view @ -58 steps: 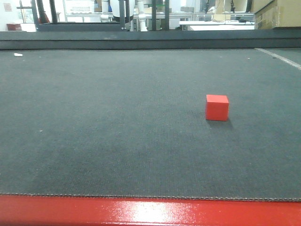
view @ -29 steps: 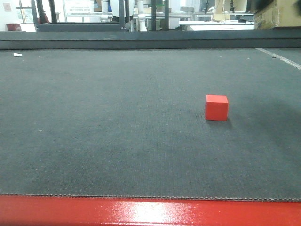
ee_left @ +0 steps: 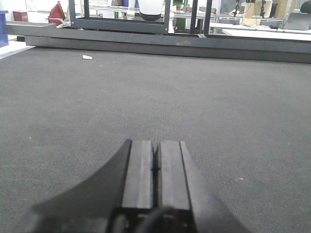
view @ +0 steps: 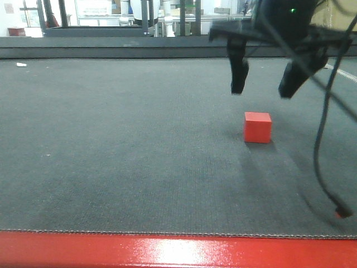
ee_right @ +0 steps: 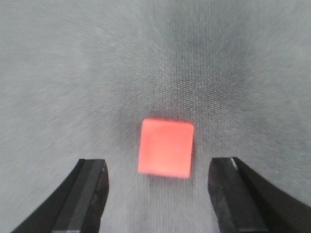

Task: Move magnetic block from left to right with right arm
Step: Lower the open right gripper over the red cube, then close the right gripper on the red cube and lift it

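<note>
I need to grip the opposite sides of the block with my right gripper next, so that I can lift the magnetic block off the dark grey table top and carry it away.
The magnetic block, a small red cube, rests on the dark grey mat right of centre. My right gripper hangs open just above it, one black finger on each side, not touching. From the right wrist view the block lies on the mat between and ahead of the spread fingers, and the right gripper holds nothing. The left gripper is shut and empty, high over bare mat; it does not show in the front view.
A red table edge runs along the front. A raised dark ledge borders the mat at the back. The right arm's cable dangles to the mat at the right. A small white scrap lies far left.
The right arm has come into the front view from the upper right and now hangs open above the block. The block has not moved.
</note>
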